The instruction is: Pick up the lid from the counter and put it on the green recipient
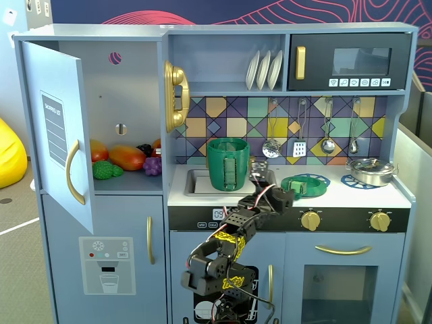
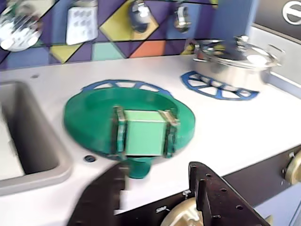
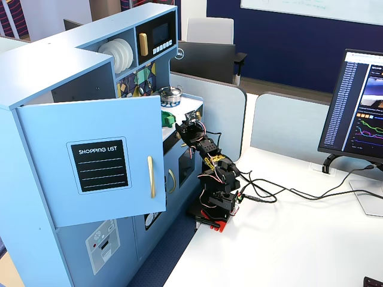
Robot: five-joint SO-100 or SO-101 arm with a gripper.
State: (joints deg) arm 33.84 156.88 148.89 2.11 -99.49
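Observation:
I next need to grab the lid by its light green square knob point(image 1: 298, 187) with my gripper, so that I can put the lid on the green recipient point(image 1: 228, 164).
The lid point(image 2: 94, 120) is a flat dark-green disc with a light green block knob point(image 2: 145, 133) on top. It lies on the white counter point(image 2: 244, 127) over a blue burner ring, and also shows in a fixed view point(image 1: 302, 183). My gripper point(image 2: 157, 186) is open and empty. Its two black fingers point(image 2: 221, 200) sit just in front of the lid's near edge, over the counter's front edge, and do not touch it. In a fixed view my gripper point(image 1: 282, 196) is just left of the lid. The green recipient point(image 1: 228, 164) stands upright in the sink, left of the gripper.
A silver metal pot point(image 1: 370, 170) with its own lid stands on the right burner ring point(image 2: 218, 87). The grey sink point(image 2: 28, 141) lies left of the lid. Utensils point(image 1: 327, 128) hang on the backsplash. The fridge door point(image 1: 57, 148) stands open at left. The arm's base point(image 3: 215, 203) stands on the white desk.

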